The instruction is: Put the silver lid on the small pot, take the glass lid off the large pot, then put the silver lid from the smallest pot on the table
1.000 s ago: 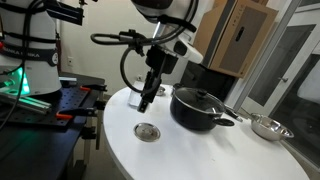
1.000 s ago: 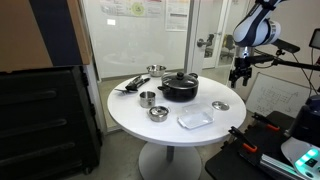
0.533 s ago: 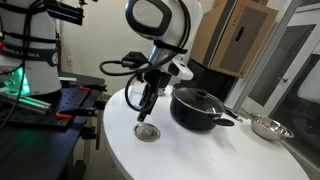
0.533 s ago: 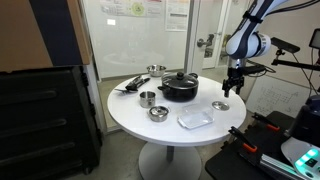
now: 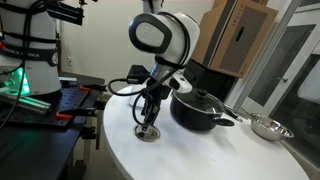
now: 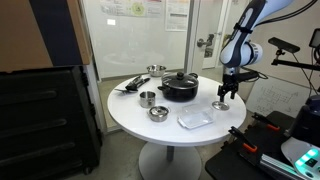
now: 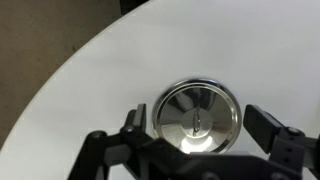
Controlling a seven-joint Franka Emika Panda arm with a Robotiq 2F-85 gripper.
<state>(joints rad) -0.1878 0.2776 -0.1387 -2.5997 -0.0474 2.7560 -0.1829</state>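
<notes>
The robot's fingers are still higher than the silver lid and short of its knob [image 7: 197, 122], so the robot should lower its gripper about 3 cm and move it about 3 cm outward before it closes on the silver lid's knob.
The silver lid [image 7: 198, 116] lies flat on the white table [image 5: 210, 155], knob up, shown in both exterior views [image 5: 148, 132] [image 6: 220, 105]. My gripper [image 7: 198, 120] hangs just above it, open, one finger [image 7: 135, 118] on each side of the lid's rim and nothing held; it also shows in both exterior views [image 5: 147, 122] [image 6: 223, 98]. The large pot [image 5: 198, 110] [image 6: 180, 89] stands mid-table with the glass lid [image 6: 180, 78] on it. What looks like the small pot [image 6: 147, 98] stands on the pot's far side from me.
A steel pot or cup [image 6: 158, 112] sits near the small pot and a steel bowl [image 5: 266, 127] shows beyond the black pot. A clear plastic tray [image 6: 196, 119] lies near the table's edge. Black utensils [image 6: 130, 84] lie at the far side. A workbench [image 5: 60, 105] stands beside the table.
The arm has swung in and lowered from well above the table to just above the silver lid. The jaws stay open; the lid has not moved.
</notes>
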